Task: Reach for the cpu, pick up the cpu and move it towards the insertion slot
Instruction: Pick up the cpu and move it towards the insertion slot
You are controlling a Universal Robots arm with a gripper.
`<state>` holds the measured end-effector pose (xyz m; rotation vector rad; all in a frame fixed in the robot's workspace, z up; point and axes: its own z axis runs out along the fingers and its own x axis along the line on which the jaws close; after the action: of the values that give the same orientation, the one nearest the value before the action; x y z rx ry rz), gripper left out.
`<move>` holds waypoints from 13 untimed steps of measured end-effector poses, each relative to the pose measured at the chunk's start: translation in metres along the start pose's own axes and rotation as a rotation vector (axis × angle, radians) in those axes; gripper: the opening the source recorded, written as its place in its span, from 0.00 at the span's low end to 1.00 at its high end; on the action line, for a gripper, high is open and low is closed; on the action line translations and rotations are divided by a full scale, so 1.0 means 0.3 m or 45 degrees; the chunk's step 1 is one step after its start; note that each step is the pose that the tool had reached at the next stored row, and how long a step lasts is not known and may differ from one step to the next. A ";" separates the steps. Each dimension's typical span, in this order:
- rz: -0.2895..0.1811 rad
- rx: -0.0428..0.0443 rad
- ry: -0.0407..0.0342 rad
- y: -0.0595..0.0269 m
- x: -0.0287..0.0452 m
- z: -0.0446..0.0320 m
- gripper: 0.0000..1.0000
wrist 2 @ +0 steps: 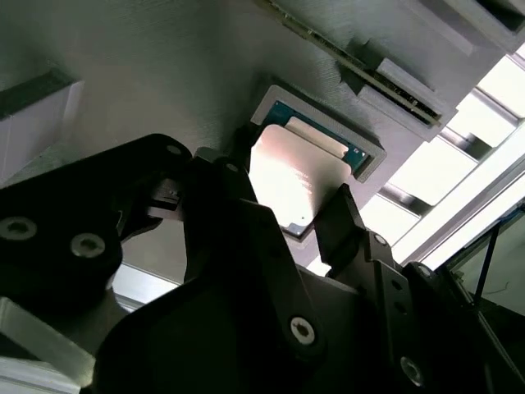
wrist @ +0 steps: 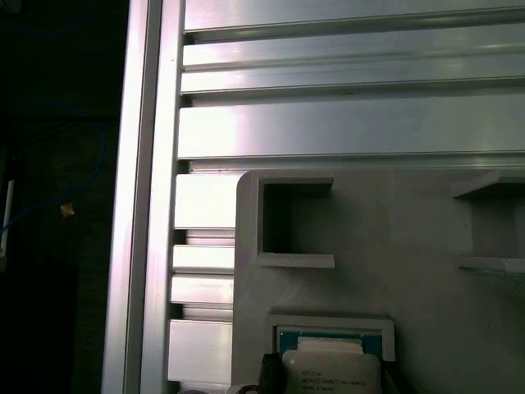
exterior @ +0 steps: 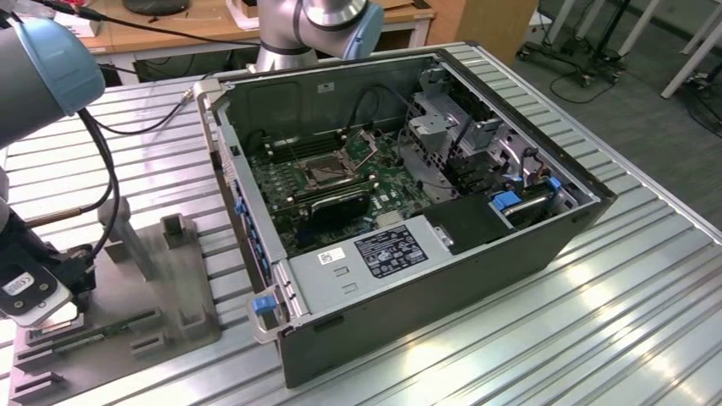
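Note:
Next, my gripper grabs the cpu (wrist 2: 283,164) by its two open side edges, since the tray's hollow closely frames the cpu at its far end.
The cpu (wrist 2: 283,164), a flat square chip with a pale metal top, lies in a square recess of the grey plastic tray (wrist 2: 164,74); it also shows in the first wrist view as the cpu (wrist: 328,369). My gripper (wrist 2: 289,176) is low over it and open, one black finger on each side, close to the chip's edges. In the exterior view the gripper (exterior: 57,317) stands at the tray's near left end. The insertion slot (exterior: 323,172), a dark socket in a shiny frame, sits on the green board inside the open computer case.
The computer case (exterior: 451,254) lies open on the ribbed metal table (exterior: 631,321), to the exterior view's right of the tray (exterior: 169,288). A long green memory stick (exterior: 96,328) rests in the tray beside my gripper. Upright tray posts (exterior: 172,228) and a black cable (exterior: 107,169) are close.

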<state>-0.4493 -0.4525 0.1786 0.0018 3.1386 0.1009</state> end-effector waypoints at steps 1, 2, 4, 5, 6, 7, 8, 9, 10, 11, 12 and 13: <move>0.000 0.000 -0.0001 0.000 0.000 0.000 0.55; 0.000 0.000 -0.0002 0.000 0.000 0.000 0.55; 0.000 0.000 -0.0001 0.000 0.000 0.000 0.55; 0.000 0.000 -0.0002 0.000 0.000 0.000 0.55; 0.000 0.000 -0.0001 0.000 0.000 0.000 0.55; 0.000 0.000 -0.0001 0.000 0.000 0.000 0.55; 0.000 0.000 -0.0001 0.000 0.000 0.000 0.55; 0.000 0.000 -0.0002 0.000 0.000 0.000 0.55; 0.000 0.000 -0.0002 0.000 0.000 0.000 0.55; 0.000 0.000 -0.0002 0.000 0.000 0.000 0.55; 0.000 0.001 -0.0002 0.000 0.000 0.000 0.55; 0.000 0.001 -0.0002 0.000 0.000 0.000 0.55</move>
<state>-0.4493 -0.4525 0.1786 0.0013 3.1385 0.1002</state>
